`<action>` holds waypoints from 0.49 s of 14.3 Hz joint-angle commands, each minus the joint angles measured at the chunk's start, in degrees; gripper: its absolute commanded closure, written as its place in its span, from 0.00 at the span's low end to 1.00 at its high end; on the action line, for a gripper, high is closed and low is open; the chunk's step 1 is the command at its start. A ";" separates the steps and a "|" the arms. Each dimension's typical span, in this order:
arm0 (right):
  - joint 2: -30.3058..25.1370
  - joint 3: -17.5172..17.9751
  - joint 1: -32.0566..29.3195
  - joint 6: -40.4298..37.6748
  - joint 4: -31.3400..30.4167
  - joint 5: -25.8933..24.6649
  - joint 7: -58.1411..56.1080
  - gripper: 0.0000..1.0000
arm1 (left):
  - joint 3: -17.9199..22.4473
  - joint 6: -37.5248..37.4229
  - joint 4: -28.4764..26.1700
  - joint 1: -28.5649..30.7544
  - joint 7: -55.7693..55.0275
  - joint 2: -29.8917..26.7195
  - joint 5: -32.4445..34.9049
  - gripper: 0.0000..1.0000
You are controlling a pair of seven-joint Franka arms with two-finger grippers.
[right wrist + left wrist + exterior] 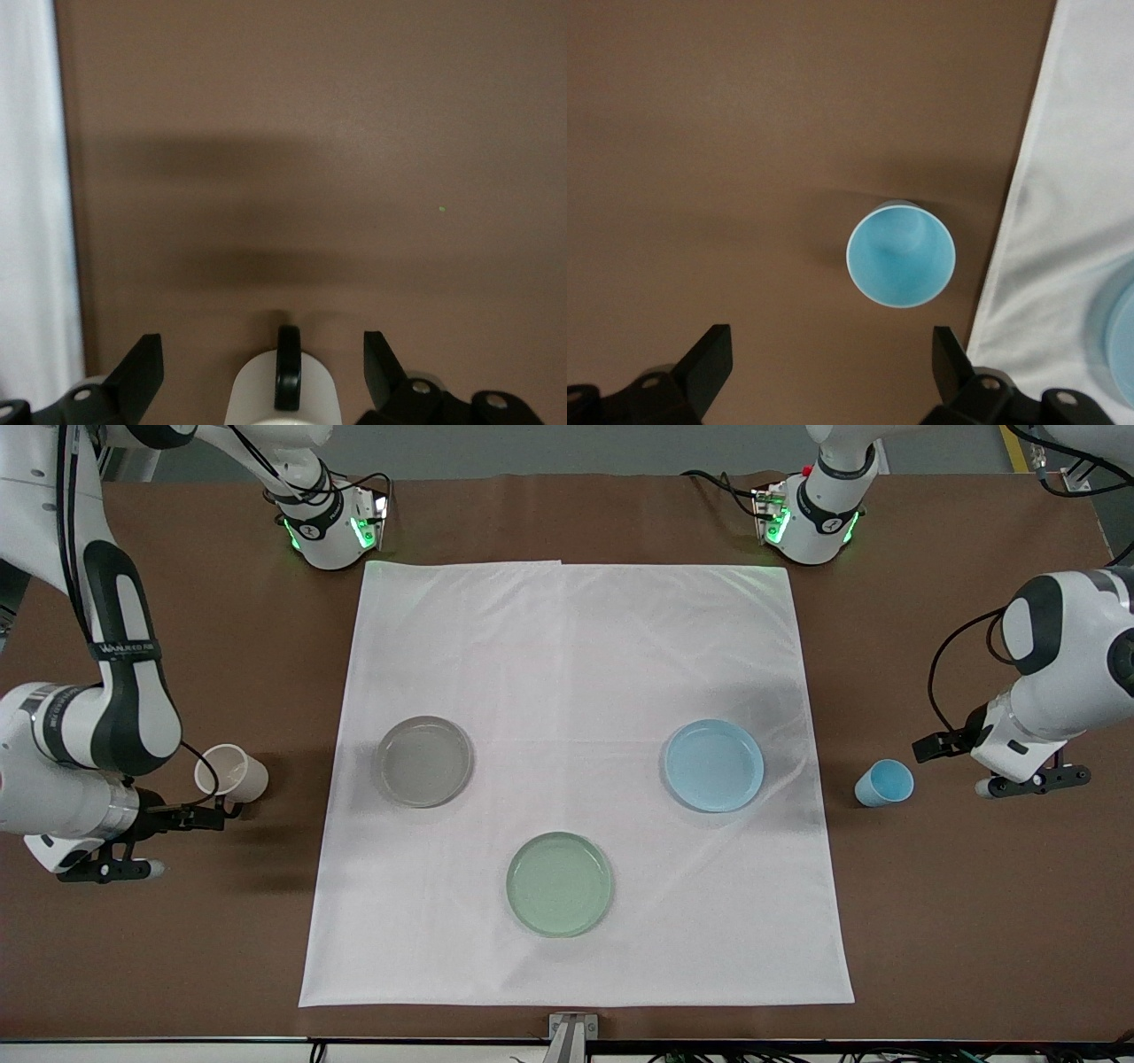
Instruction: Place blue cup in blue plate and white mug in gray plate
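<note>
The right gripper grabs the white mug by its dark handle [288,367] next, to set the mug in the gray plate.
The blue cup [884,783] stands on the brown table at the left arm's end, off the cloth; it also shows in the left wrist view [901,253]. My left gripper [935,746] [831,341] is open and empty just beside the cup, not around it. The white mug [232,772] with a dark handle [288,376] stands at the right arm's end. My right gripper [213,810] [261,347] is open, with its fingers on either side of the mug [283,398]. The blue plate [714,765] and the gray plate [423,762] lie empty on the cloth.
A white cloth [576,691] covers the middle of the brown table [974,912]. A pale green plate [560,884] lies on it, nearer the front camera than the other two plates. The cloth's edge shows in both wrist views [1072,221] [31,221].
</note>
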 commanded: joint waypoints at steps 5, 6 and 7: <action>0.49 0.79 -2.54 8.94 -10.01 0.09 -3.36 0.00 | -0.29 7.46 0.12 1.88 0.27 9.13 1.05 0.28; 0.14 0.79 -2.45 8.86 -10.63 0.09 -3.36 0.01 | -0.37 8.52 0.12 1.88 -0.17 10.10 1.05 0.34; -0.21 0.88 -2.45 8.59 -10.98 0.09 -3.36 0.03 | -0.37 9.05 0.12 1.79 -0.52 10.80 1.05 0.43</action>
